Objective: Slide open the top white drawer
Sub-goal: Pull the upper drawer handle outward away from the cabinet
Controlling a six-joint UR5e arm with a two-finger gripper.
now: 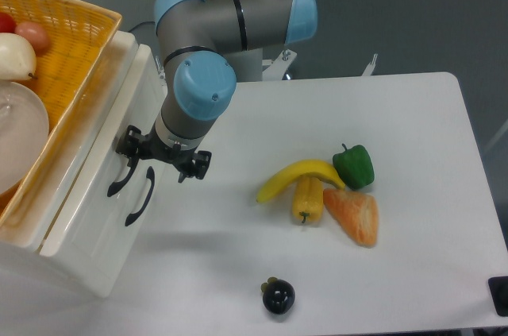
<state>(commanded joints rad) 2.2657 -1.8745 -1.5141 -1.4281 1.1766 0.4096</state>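
Note:
The robot's gripper should next slide the drawer open by grabbing the drawer's thin black handle [120, 183], as the top drawer's white front [86, 223] is wider than the robot's fingers.
The white cabinet stands at the left, seen from above. The top white drawer [94, 153] has a curved black handle [119, 181], and the drawer is shut. My gripper [163, 160] is at the upper end of that handle. Its fingers are spread wide, and the left finger [127, 147] is right against the handle's top. The lower drawer front [119, 249] with its own black handle [140, 197] lies just to the right of it.
A yellow wicker basket [75, 42] with fruit and a white bowl sits on the cabinet. On the table lie a banana [298, 175], a yellow pepper [307, 199], a green pepper [354, 166], an orange slice [353, 217] and a dark round fruit [279, 296].

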